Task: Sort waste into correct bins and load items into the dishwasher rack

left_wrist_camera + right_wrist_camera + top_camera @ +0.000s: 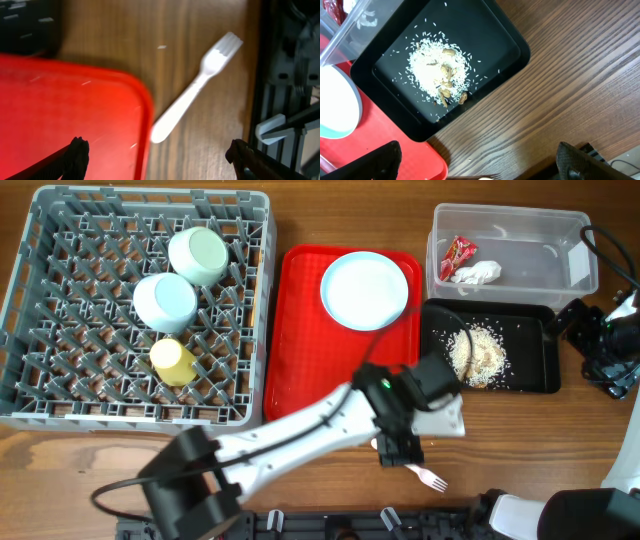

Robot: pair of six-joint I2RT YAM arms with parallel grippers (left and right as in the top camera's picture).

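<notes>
The left gripper grips the fork's narrow neck [411, 467] across its sides next, leaving its teeth free, to load the white plastic fork lengthwise into the rack [60, 395].
A white plastic fork [431, 477] lies on the wooden table just off the red tray's front right corner; in the left wrist view the fork [192, 92] lies diagonally ahead of the fingers. My left gripper [400, 448] [160, 160] is open and empty above it, one finger over the red tray [65, 100]. Two mint-blue bowls [198, 255] [165, 302] and a yellow cup [173, 361] sit in the grey rack [60, 395]. A white plate [365, 289] lies on the red tray. My right gripper [585, 330] [482, 167] is open and empty beside the black tray. The wooden stick is not in view.
The clear tub [530, 225] holds the red sachet [458, 255] and the white napkin [478, 274]. The black tray [535, 375] [510, 45] holds rice crumbs [478, 355] [437, 70]. The red tray [300, 360] lies between rack and bins.
</notes>
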